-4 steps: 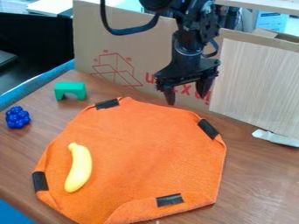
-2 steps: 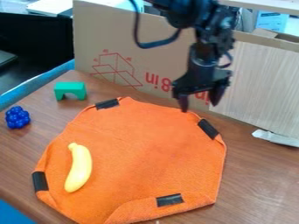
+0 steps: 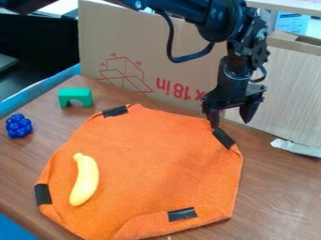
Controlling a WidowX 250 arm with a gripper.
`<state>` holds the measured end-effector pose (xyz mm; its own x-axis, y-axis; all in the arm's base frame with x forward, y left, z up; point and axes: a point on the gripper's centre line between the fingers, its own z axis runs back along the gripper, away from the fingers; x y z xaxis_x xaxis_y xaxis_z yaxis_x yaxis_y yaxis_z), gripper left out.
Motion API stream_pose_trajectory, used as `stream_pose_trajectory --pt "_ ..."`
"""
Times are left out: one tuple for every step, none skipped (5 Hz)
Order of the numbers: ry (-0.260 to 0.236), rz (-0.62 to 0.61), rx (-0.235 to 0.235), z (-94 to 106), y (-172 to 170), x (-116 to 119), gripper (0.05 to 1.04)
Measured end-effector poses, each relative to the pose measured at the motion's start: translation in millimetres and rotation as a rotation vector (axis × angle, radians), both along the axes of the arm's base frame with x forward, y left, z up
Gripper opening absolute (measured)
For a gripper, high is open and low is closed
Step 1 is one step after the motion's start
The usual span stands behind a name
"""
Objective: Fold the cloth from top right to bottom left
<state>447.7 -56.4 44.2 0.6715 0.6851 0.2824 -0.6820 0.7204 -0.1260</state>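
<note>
My gripper grabs the cloth by its black-patched edge opposite the banana next. Then it folds the cloth across toward its opposite corner.
My gripper (image 3: 231,124) hangs at the upper right of the orange cloth (image 3: 150,159), open with nothing between its fingers. Its left fingertip is by the upper end of the black patch (image 3: 224,138) on the cloth's top right edge; whether they touch I cannot tell. The right fingertip stands beyond the cloth's edge. The cloth lies spread out, its edges turned in at several black patches, one of them at the bottom left (image 3: 42,194).
A yellow banana (image 3: 85,180) lies on the cloth's left part. Left of the cloth are a green arch block (image 3: 75,97) and a blue berry cluster (image 3: 19,125). Cardboard (image 3: 141,61) and a pale panel (image 3: 285,89) stand behind. A whitish strip (image 3: 296,147) lies at right.
The gripper has moved to the right and somewhat down, from behind the cloth's top edge to its upper right corner. The cloth and the other objects have kept their places.
</note>
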Motion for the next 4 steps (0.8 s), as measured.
stream_pose_trajectory --pt "0.041 0.01 0.028 -12.4 4.9 -7.8 1.001" --pt "0.06 0.015 0.024 -21.0 4.6 -11.3 1.001" --pt "0.06 0.017 0.02 -35.8 4.3 -9.0 1.001" --pt "0.054 0.029 -0.001 -47.0 4.7 -3.7 1.001"
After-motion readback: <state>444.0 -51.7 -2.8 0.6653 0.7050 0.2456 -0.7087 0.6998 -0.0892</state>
